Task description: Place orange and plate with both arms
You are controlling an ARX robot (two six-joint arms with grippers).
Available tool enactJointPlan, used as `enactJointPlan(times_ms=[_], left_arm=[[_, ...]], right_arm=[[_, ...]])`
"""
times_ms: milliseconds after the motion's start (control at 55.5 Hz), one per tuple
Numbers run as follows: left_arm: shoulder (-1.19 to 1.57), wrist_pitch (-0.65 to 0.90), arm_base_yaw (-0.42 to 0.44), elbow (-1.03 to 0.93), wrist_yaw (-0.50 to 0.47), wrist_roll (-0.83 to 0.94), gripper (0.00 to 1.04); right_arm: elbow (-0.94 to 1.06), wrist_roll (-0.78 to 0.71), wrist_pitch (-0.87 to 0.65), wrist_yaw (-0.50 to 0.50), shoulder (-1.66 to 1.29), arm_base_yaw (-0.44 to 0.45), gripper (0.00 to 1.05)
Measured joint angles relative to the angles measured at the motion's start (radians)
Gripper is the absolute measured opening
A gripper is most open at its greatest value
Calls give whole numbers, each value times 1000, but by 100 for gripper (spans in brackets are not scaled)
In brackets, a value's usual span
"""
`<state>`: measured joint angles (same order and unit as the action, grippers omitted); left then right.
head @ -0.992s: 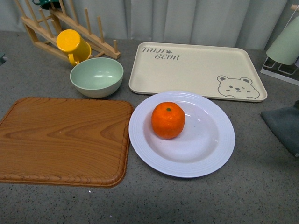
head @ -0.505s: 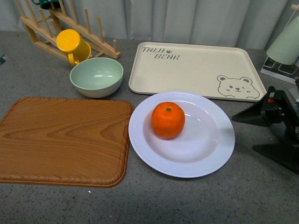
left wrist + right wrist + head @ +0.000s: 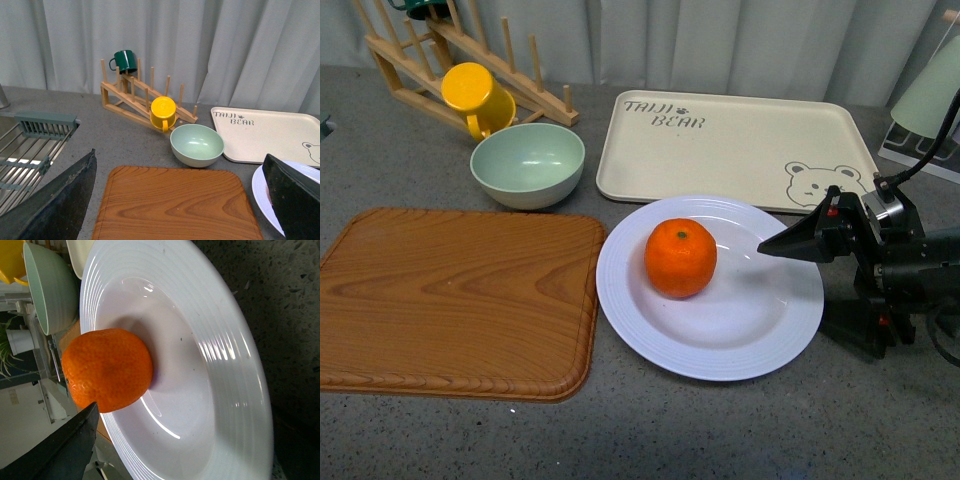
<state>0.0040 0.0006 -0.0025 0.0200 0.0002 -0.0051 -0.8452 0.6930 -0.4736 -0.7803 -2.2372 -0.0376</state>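
I need to grab the plate by its ridged rim (image 3: 235,352) with my right gripper next, so that I can place the plate with the orange on the cream tray.
The orange (image 3: 680,258) rests left of centre in the pale plate (image 3: 760,352), which lies on the grey counter. My right gripper (image 3: 800,292) reaches in from the right, open, its upper finger over the plate's right rim and nothing held. In the right wrist view the orange (image 3: 107,369) and the ridged plate (image 3: 225,365) fill the picture, with one dark finger (image 3: 60,450) beside the fruit. My left gripper (image 3: 180,157) stands open above the wooden board (image 3: 175,205), holding nothing. The plate's edge (image 3: 260,190) shows beside its finger. The left arm is out of the front view.
A wooden cutting board (image 3: 455,300) lies left of the plate. Behind it are a pale green bowl (image 3: 527,163), a yellow mug (image 3: 475,95) and a wooden rack (image 3: 470,60). The cream bear tray (image 3: 730,150) sits behind the plate. A sink grid (image 3: 30,145) is far left.
My right gripper came in from the right edge and moved left until its upper finger hangs over the plate's right rim. Orange and plate have stayed put.
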Motion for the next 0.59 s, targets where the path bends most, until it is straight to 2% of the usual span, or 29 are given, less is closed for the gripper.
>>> enactJointPlan(times_ms=[108,162,306,415,523,595], left_arm=[[0,0,0,0,0,0,98],[0,0,0,0,0,0,98],[0,0,0,0,0,0,98],[0,0,0,0,0,0,98],[0,0,0,0,0,0,98],[0,0,0,0,0,0,98]], right_arm=[[-16,5,-2,-2,-24,-6,96],[-21,9,-4,-3,-29,-9,90],[-21,12,-11,1,-35,-11,58],[-21,11,-4,9,-35,-11,42],[-21,11,6,12,-35,-10,18],[-21,12,6,-13,-35,-10,7]])
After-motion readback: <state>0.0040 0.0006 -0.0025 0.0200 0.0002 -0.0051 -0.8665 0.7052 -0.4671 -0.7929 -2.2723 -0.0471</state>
